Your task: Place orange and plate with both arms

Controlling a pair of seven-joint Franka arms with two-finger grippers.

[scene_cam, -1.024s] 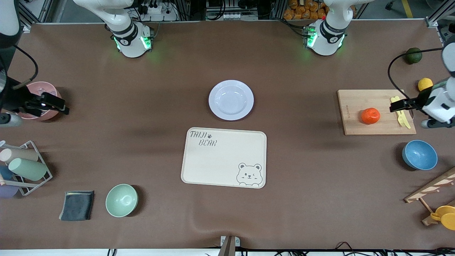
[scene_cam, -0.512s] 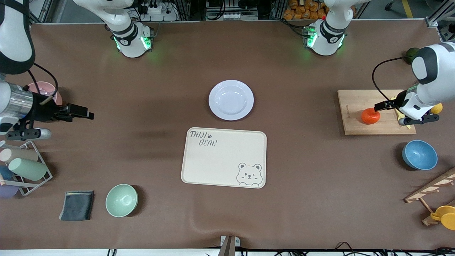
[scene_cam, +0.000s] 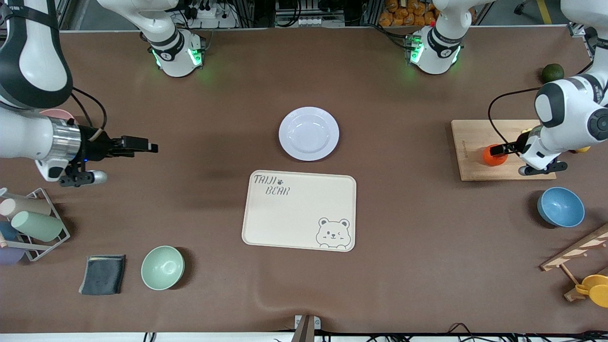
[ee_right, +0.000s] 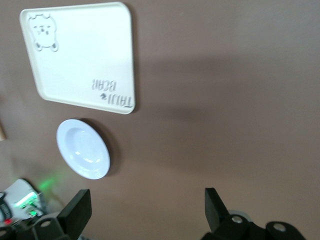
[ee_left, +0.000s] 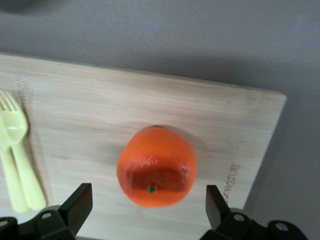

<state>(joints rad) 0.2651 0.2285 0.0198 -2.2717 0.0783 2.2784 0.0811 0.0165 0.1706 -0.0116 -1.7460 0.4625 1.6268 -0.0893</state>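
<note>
My left gripper should come down first and then close on the orange, because its fingers are still above the cutting board (ee_left: 75,130) and don't reach the orange's middle (ee_left: 156,167) yet.
The orange (scene_cam: 491,159) rests on a wooden cutting board (scene_cam: 470,142) toward the left arm's end of the table. My left gripper (scene_cam: 496,151) hovers just over it, open. In the left wrist view the orange (ee_left: 156,166) lies between the spread fingers of the gripper (ee_left: 148,200), untouched. The pale plate (scene_cam: 308,133) sits on the table's middle, farther from the front camera than the cream bear tray (scene_cam: 299,210). My right gripper (scene_cam: 151,145) is open over bare table toward the right arm's end. Its wrist view shows the gripper (ee_right: 145,207) holding nothing, with the plate (ee_right: 83,149) well off.
A yellow fork (ee_left: 15,150) lies on the board beside the orange. A blue bowl (scene_cam: 560,207) and a dark green fruit (scene_cam: 552,73) flank the board. A mint bowl (scene_cam: 162,267), a dark cloth (scene_cam: 102,274) and a cup rack (scene_cam: 28,223) stand near the right arm's end.
The left gripper has moved across the board from the fork to over the orange. The right gripper has swung from the pink bowl toward the table's middle. Both stayed open.
</note>
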